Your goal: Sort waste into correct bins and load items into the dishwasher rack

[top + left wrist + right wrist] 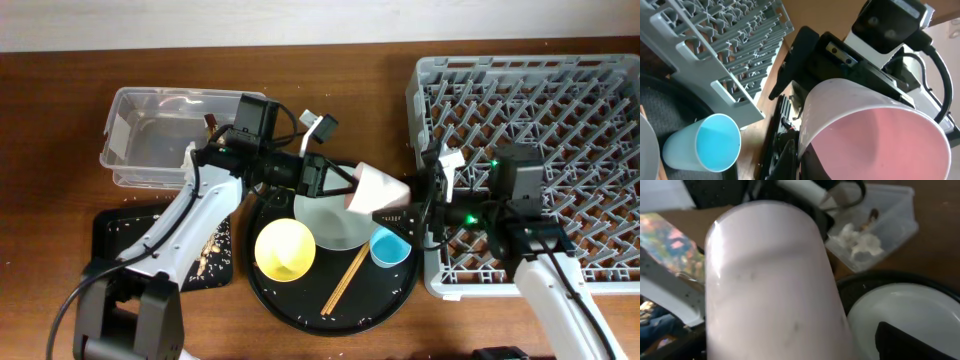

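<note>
The pink cup's rim should stay free to face into the dishwasher rack (580, 100), so my right gripper needs to grab the cup around its base (395, 197).
The pink cup (378, 188) hangs on its side above the round black tray, between both grippers. My left gripper (335, 180) is shut on its rim, one finger inside and one outside in the left wrist view (802, 155). My right gripper (402, 198) is open around the cup's base. In the right wrist view, the cup (770, 280) fills the frame, and a gap shows beside the one visible finger. The grey plate (335, 222), yellow bowl (285, 250), blue cup (390, 248) and chopsticks (345, 280) lie on the tray. The dishwasher rack (580, 100) stands at the right.
The clear tub (160, 135) at the back left holds white tissues (860, 242). The flat black tray (120, 240) at the front left carries rice and brown scraps (212, 250). The round black tray (300, 300) sits between this tray and the rack.
</note>
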Controlling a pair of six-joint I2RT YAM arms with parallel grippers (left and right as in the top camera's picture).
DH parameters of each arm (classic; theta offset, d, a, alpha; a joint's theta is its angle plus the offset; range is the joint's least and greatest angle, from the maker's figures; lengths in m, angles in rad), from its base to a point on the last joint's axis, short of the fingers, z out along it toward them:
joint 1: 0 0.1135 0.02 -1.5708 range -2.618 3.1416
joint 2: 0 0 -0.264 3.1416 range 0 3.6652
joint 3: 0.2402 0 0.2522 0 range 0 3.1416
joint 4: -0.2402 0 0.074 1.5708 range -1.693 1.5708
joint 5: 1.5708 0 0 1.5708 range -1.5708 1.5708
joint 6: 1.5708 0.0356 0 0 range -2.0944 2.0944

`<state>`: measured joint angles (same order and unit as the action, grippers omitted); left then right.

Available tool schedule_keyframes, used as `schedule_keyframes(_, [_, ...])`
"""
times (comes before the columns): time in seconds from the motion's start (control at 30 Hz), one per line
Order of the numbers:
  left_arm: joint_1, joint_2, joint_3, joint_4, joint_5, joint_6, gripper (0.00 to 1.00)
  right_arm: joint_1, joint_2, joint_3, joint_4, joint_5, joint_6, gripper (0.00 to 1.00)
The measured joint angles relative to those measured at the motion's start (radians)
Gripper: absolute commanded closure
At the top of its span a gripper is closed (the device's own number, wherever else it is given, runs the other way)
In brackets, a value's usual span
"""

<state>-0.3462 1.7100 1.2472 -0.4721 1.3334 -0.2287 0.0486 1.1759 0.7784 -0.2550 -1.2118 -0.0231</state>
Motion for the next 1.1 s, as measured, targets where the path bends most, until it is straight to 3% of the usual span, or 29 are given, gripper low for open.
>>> schedule_keyframes(0.07, [-0.001, 0.0, 0.0, 0.0, 0.003, 0.0, 1.0, 0.0, 0.003, 0.0, 0.034, -0.034, 0.001, 0.01])
schedule_keyframes(0.57, [-0.002, 0.0, 0.0, 0.011, 0.008, 0.0, 1.0, 0.0, 0.003, 0.0, 0.047, -0.081, 0.002, 0.37])
schedule_keyframes(0.73, [-0.001, 0.0, 0.0, 0.011, 0.016, 0.0, 0.99, 0.0, 0.003, 0.0, 0.045, -0.088, 0.003, 0.41])
schedule_keyframes(0.77, [-0.001, 0.0, 0.0, 0.011, 0.015, 0.001, 0.94, 0.0, 0.003, 0.0, 0.045, -0.088, 0.003, 0.42])
schedule_keyframes(0.83, [-0.001, 0.0, 0.0, 0.013, 0.013, 0.0, 0.73, -0.001, 0.003, 0.0, 0.043, -0.085, 0.006, 0.44])
schedule_keyframes(0.87, [-0.002, 0.0, 0.0, 0.014, -0.005, 0.003, 0.68, -0.001, 0.003, 0.0, 0.043, -0.076, 0.005, 0.44])
schedule_keyframes(0.93, [-0.003, 0.0, 0.0, -0.011, -0.068, -0.001, 0.61, -0.001, 0.003, 0.0, 0.025, -0.041, 0.005, 0.48])
schedule_keyframes(1.1, [0.009, 0.0, 0.0, -0.197, -0.441, 0.0, 0.55, 0.0, 0.003, 0.003, -0.142, 0.206, 0.006, 0.57])
